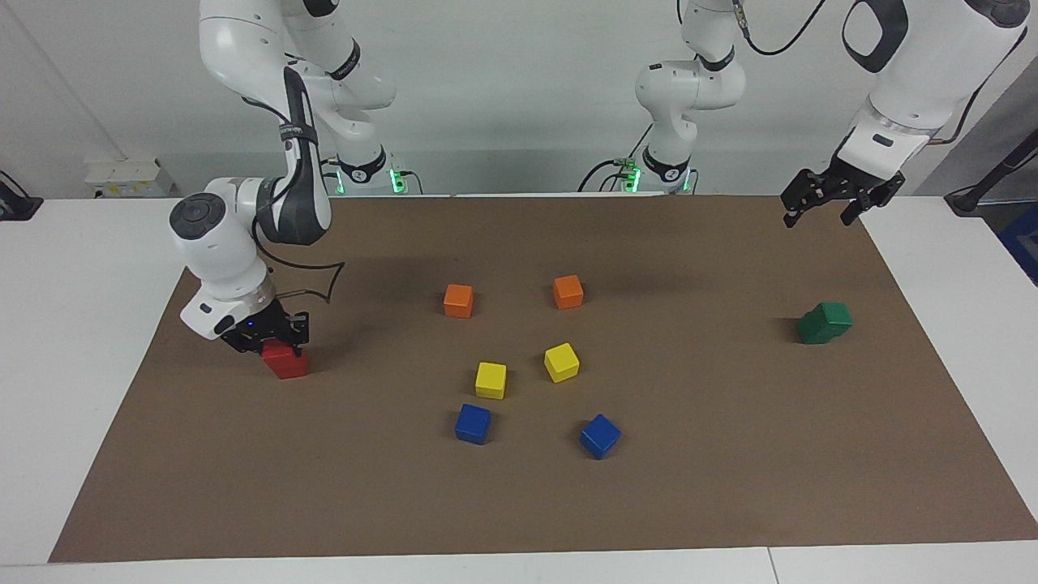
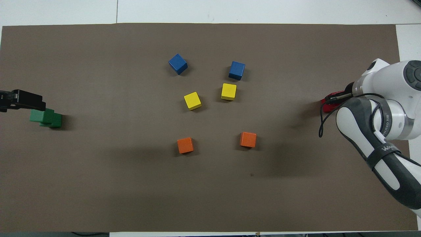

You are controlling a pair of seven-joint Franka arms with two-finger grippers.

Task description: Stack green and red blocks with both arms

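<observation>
The held red block (image 2: pixel 336 93) sits on the lower red block (image 2: pixel 327 107) and would stand there, so I need to open my right gripper now.
Two dark green blocks (image 1: pixel 823 323) sit stacked and askew on the brown mat (image 1: pixel 730 454) toward the left arm's end; the overhead view shows them too (image 2: pixel 46 118). My left gripper (image 1: pixel 824 212) is open and empty, raised over the mat's edge near them (image 2: pixel 29 100). My right gripper (image 1: pixel 272 339) is low on top of the red blocks (image 1: pixel 285 362) toward the right arm's end. The red shows as one mass, its top hidden by the gripper. In the overhead view only a sliver of red (image 2: pixel 329 107) shows under the right gripper (image 2: pixel 336 98).
In the mat's middle lie two orange cubes (image 1: pixel 458 300) (image 1: pixel 568 291), two yellow cubes (image 1: pixel 491 380) (image 1: pixel 561 362) and two blue cubes (image 1: pixel 473 423) (image 1: pixel 600 435). White table surface (image 1: pixel 81 324) surrounds the mat.
</observation>
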